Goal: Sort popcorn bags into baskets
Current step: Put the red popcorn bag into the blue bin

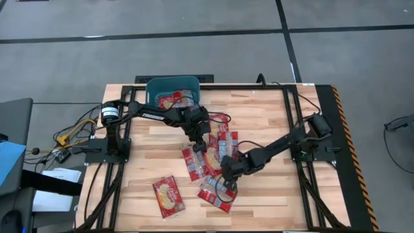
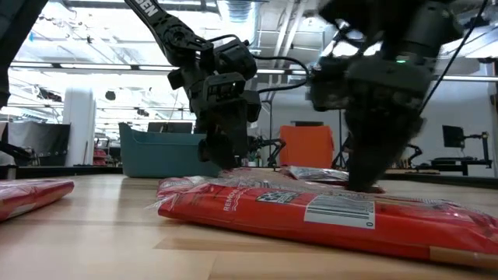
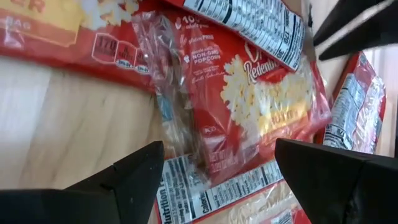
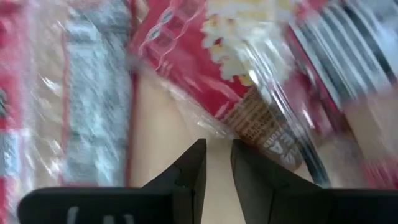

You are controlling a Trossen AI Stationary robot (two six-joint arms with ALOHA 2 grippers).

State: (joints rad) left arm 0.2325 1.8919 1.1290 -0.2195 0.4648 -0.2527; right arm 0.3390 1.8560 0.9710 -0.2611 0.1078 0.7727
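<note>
Next, to sort the red popcorn bag into the teal basket (image 1: 155,87), my left gripper grabs it by its clear crimped end (image 1: 202,153).
Several red popcorn bags (image 1: 213,152) lie in an overlapping pile at the table's middle. One bag (image 1: 168,196) lies alone near the front edge, and at least two lie inside the teal basket (image 1: 155,87) at the far edge. My left gripper (image 1: 199,144) is open, pointing down over the pile's left side, its fingers on either side of a red bag (image 3: 249,106) without touching it. My right gripper (image 1: 226,179) is low at the pile's near side, fingers almost together (image 4: 217,158), with bare wood showing in the slit between them. My right gripper points down, with its fingertips (image 4: 198,152) just short of the clear sealed edge (image 4: 211,127) of a red bag lying flat on the table. I cannot tell whether they touch that edge. Nothing shows between the fingers.
A bag (image 2: 311,210) lies flat at the near edge, in front of both grippers (image 2: 222,152) (image 2: 366,175) in the low view. Another bag (image 2: 31,194) lies at the left. Dark arm frames stand on the table's left and right sides. Bare wood shows at the right and far right.
</note>
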